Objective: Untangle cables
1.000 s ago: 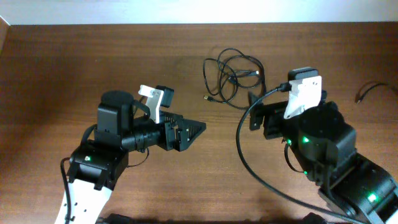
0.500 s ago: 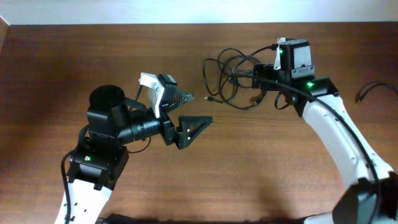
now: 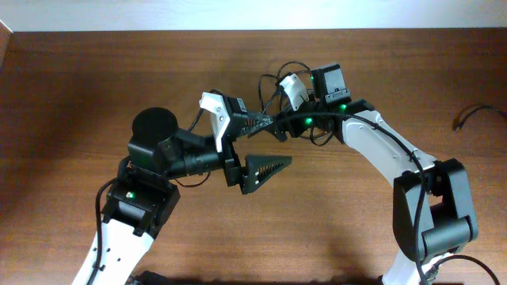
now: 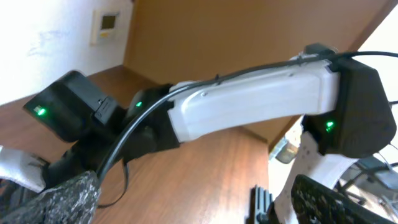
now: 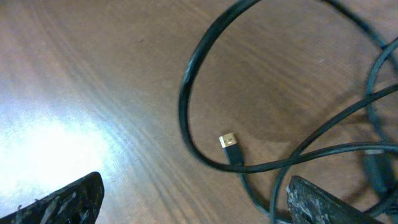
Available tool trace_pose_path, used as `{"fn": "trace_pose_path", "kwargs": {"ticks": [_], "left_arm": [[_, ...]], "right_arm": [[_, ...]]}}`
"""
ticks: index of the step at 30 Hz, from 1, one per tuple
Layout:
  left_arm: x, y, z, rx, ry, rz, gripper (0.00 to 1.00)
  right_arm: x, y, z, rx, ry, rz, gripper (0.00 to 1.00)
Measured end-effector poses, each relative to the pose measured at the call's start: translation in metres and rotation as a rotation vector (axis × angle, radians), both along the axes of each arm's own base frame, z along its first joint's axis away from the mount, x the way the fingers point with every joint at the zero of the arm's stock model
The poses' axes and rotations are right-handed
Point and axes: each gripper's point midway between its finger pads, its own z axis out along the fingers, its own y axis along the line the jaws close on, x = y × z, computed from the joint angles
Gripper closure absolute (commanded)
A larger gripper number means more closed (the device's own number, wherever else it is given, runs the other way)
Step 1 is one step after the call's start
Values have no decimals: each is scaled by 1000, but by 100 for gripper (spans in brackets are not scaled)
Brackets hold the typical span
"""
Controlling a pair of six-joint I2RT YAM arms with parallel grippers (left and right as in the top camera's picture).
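Observation:
The black cable needs to be lifted and untangled, so my right gripper needs to grab it by its outer loop next.
The cables [image 3: 264,85] are thin black cords in a tangled loop at the back middle of the wooden table. My right gripper [image 3: 275,125] is low over the tangle's left side and is open. In the right wrist view a cable loop [image 5: 186,106] and a small gold-tipped plug [image 5: 230,146] lie on the wood between the open fingers [image 5: 193,205]. My left gripper [image 3: 257,146] is open and empty, just left of the tangle and close to the right gripper. The left wrist view shows its wide-open fingers [image 4: 186,208] and the right arm [image 4: 249,106] ahead.
Another thin black cord [image 3: 469,115] lies apart at the far right edge of the table. The right arm [image 3: 388,154] arcs across the right half of the table. A pale wall runs along the table's back edge [image 3: 158,30].
The right arm swung from the right side down and left, onto the cable tangle. The left gripper moved up and right toward the tangle.

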Motion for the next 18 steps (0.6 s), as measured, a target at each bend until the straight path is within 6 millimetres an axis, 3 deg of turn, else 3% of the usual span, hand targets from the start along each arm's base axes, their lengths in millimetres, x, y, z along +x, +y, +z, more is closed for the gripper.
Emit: {"fn": "trace_pose_path", "kwargs": {"ticks": [4,5,6,7,8,10,16,17,18], "left_arm": [[-23,-10,12,-43,-16,-132,1],[-27,-13,13,-46,-20,-151,1],[-28,-14,14,-48,-25,-160,1],[-28,-14,14,-49,-28,-161,1],[-29,-14,15,-51,-32,-162,1],[-29,-14,15,-51,-33,-165,1],[-29,-14,15,-51,-32,-167,1],[-29,-14,14,-49,-26,-167,1],[-30,-14,13,-46,-16,-167,1]], "right_arm": [[29,2,8,-9,-144,-34,11],[29,5,2,-18,-141,-33,24],[29,9,-7,-21,-128,-30,26],[32,14,-14,-11,-121,-40,61],[32,16,-25,-7,-97,-53,81],[40,16,-40,17,-46,-129,96],[44,15,-39,42,-20,-182,96],[39,17,-30,56,-6,-169,96],[35,19,-4,83,-26,-156,96]]}}
